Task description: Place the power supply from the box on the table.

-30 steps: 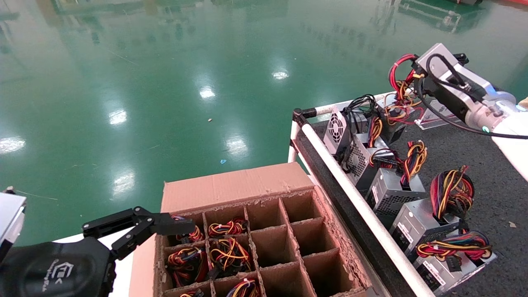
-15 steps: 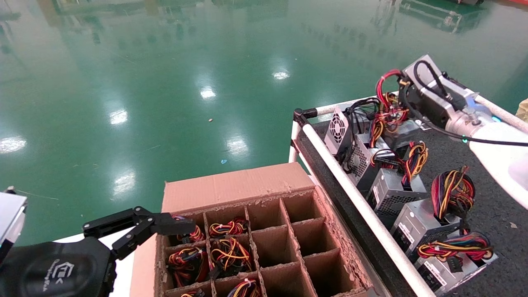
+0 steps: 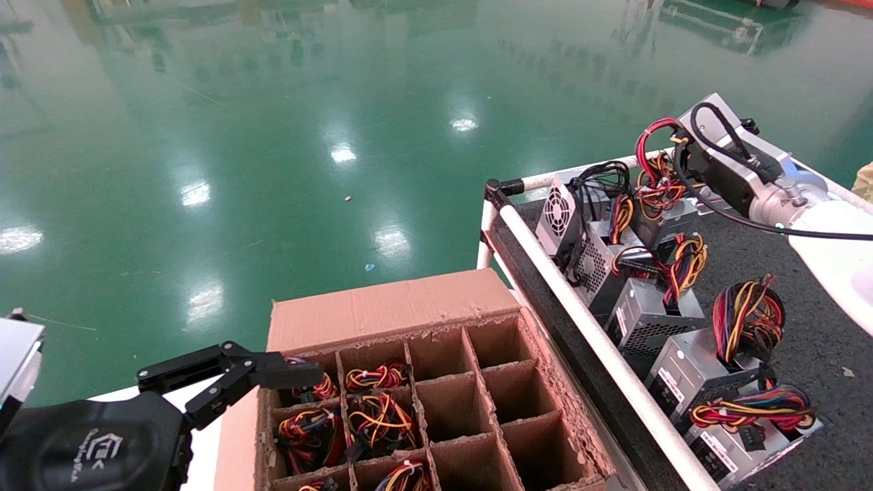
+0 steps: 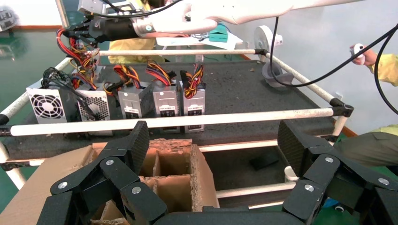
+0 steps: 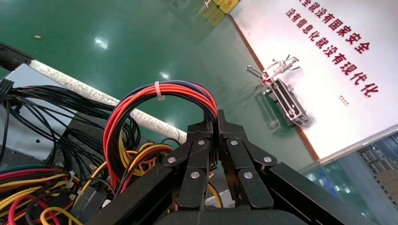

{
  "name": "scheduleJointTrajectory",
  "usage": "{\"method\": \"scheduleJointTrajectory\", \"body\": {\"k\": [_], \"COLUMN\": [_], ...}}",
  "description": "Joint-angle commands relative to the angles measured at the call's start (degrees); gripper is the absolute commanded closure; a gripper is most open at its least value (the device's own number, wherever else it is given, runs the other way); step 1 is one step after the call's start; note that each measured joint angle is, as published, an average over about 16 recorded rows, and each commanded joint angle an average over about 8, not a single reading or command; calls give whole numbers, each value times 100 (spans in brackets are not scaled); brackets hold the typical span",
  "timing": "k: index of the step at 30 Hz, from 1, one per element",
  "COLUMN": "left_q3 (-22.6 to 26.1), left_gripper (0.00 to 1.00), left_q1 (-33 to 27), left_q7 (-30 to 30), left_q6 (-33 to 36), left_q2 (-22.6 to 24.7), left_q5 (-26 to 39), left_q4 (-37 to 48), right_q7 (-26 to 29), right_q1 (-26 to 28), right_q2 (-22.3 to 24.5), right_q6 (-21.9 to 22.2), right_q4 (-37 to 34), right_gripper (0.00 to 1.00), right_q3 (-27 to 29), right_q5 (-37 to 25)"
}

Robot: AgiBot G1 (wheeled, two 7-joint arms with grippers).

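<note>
I should open my right gripper now, since slack wires join its fingertips to the silver body on black felt and the power supply would stay.
My right gripper is shut on the red, yellow and black wire loop of the power supply. It holds the loop above the far end of the table. The silver body hangs low behind the row of units; I cannot tell whether it rests on the felt. The brown box with divider cells stands left of the table. My left gripper stays open and empty over the box's far left corner.
Several other silver units with bundled wires stand in a row along the table's white rail. The box's left cells hold wire bundles; its right cells are bare. A person in yellow stands beyond the table.
The right gripper has come down and toward the row's far end with the wire loop, then shifted slightly right. The left arm has not moved.
</note>
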Motion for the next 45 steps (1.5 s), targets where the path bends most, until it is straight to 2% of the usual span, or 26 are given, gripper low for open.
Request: {"method": "scheduleJointTrajectory", "body": {"k": [1, 15, 22, 33, 39, 45], "left_q3": [2, 4, 7, 10, 10, 12], "left_gripper": [0, 0, 0, 0, 0, 0], "left_q1": [1, -1, -3, -3, -3, -5], "left_q7": [0, 3, 4, 6, 6, 7], "left_q6": [-1, 0, 1, -2, -2, -2], "left_q2": [0, 0, 0, -2, -2, -2], "left_q5": [-1, -2, -3, -5, -7, -8], "left_q4": [1, 5, 6, 7, 8, 11], "right_q7": [3, 99, 337, 739, 820, 1310], "right_q1": [-8, 177, 544, 1445, 1449, 1081], "right_q2": [3, 124, 344, 559, 588, 762], "right_q6": [14, -19, -336, -918, -1005, -1337], "right_q4": [20, -181, -594, -1369, -1332, -740], "right_gripper": [0, 0, 0, 0, 0, 0], "right_q3": [-11, -167, -407, -681, -683, -687], "right_q5": [-17, -249, -625, -1101, -1089, -928]}}
